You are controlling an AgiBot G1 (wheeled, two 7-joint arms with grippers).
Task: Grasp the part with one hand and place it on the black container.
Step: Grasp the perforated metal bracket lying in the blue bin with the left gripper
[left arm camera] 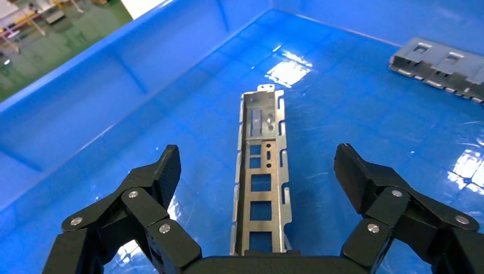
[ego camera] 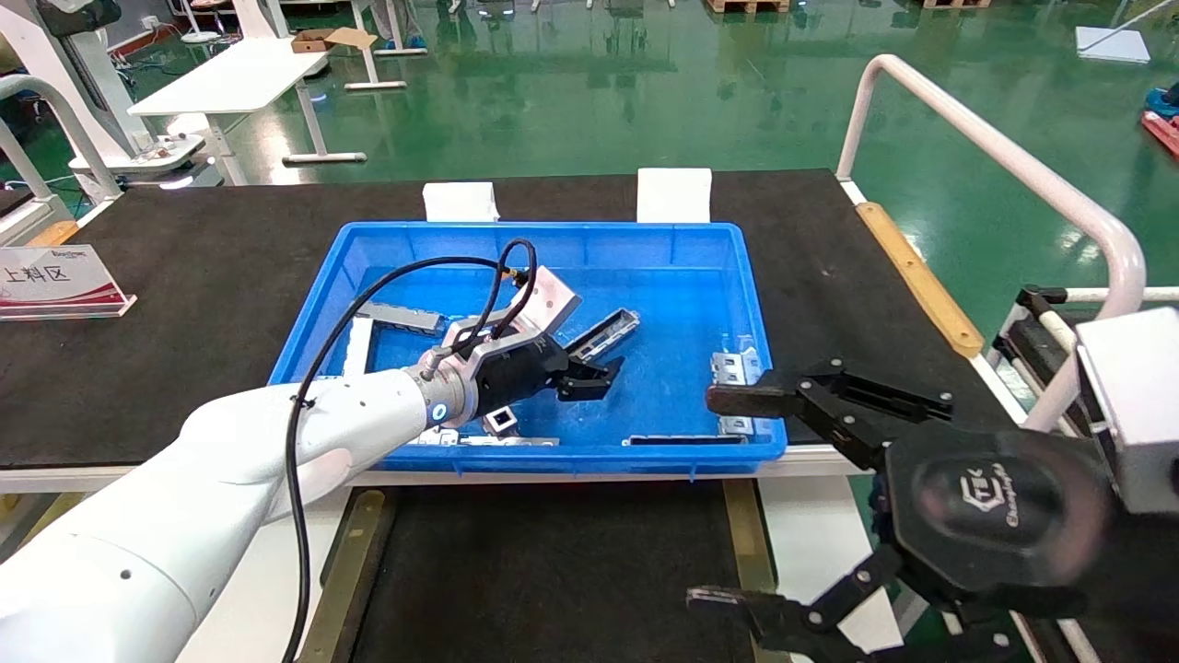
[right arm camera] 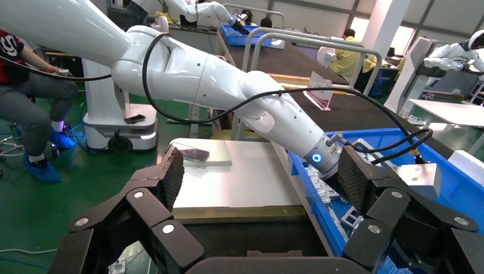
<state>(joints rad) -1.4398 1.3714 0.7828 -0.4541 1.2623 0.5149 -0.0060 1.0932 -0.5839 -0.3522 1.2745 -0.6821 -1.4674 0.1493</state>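
Note:
The left gripper grabs the channel bar's end with the square cutouts next, to place it on the black container (ego camera: 553, 571).
The part (ego camera: 603, 333) is a slotted silver-grey channel bar lying on the floor of the blue bin (ego camera: 553, 235). My left gripper (ego camera: 589, 376) is open just above its near end. In the left wrist view the part (left arm camera: 261, 182) lies lengthwise between the spread fingers of that gripper (left arm camera: 258, 165), untouched. The black container (ego camera: 553, 571) is a shallow black tray with brass strips, in front of the bin. My right gripper (ego camera: 718, 497) is open and empty, hovering over the tray's right side. In the right wrist view that gripper (right arm camera: 261, 165) is above the black tray (right arm camera: 240, 240).
The bin also holds silver brackets (ego camera: 737, 368), a slotted bar (ego camera: 401, 316), a flat silver plate (ego camera: 548, 299) and a channel bar with square holes. Another bracket (left arm camera: 439, 63) lies beyond the part. A white railing (ego camera: 1013, 166) stands at the right, a sign (ego camera: 55, 281) at the left.

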